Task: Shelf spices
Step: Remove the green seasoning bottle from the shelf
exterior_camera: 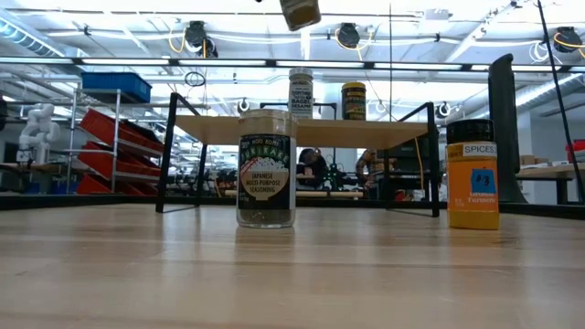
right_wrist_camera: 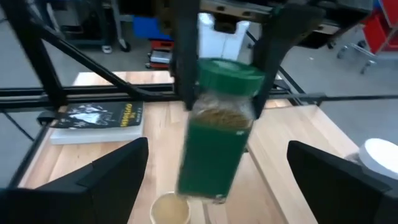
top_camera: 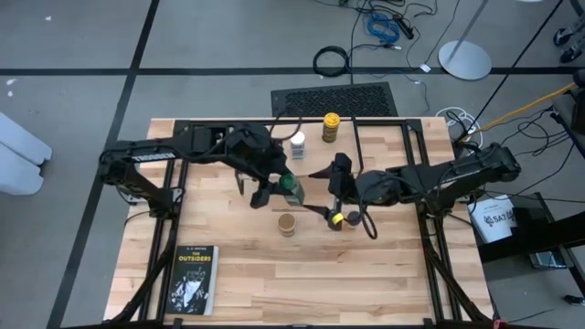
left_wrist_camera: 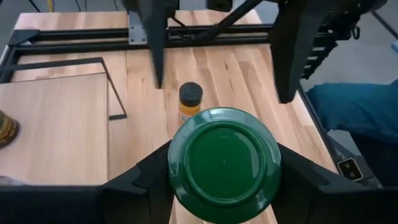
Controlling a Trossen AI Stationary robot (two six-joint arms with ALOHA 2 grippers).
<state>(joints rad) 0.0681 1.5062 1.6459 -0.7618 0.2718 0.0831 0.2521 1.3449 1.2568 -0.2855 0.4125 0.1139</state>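
My right gripper should next pick up the green-lidded jar by its green-labeled body (top_camera: 293,190) (right_wrist_camera: 213,152), so that it takes the jar over from my left gripper.
My left gripper (top_camera: 287,188) is shut on the green-lidded jar (right_wrist_camera: 217,134) and holds it high above the table, in front of the shelf (exterior_camera: 302,131). A white-lidded jar (top_camera: 298,142) and a yellow-lidded jar (top_camera: 331,125) stand on the shelf's plank. On the table stand the tan-lidded jar (top_camera: 287,224) and the black-lidded orange jar (exterior_camera: 473,185). My right gripper (top_camera: 335,196) is open and points sideways at the green-lidded jar. It touches nothing that I can see. My left gripper pinches the green-lidded jar between its two fingers (right_wrist_camera: 185,74) at the lid and the top of the body (right_wrist_camera: 230,78). The fingers come from above and point down. The jar hangs below them, lifted clear and slightly tilted, with its base (exterior_camera: 300,11) well above the shelf.
A book (top_camera: 194,279) lies near the table's near left corner. Black rails (top_camera: 174,183) run along the table's sides and far edge. The two grippers are close together at mid-table. Bare plank shows beside the two jars on the shelf.
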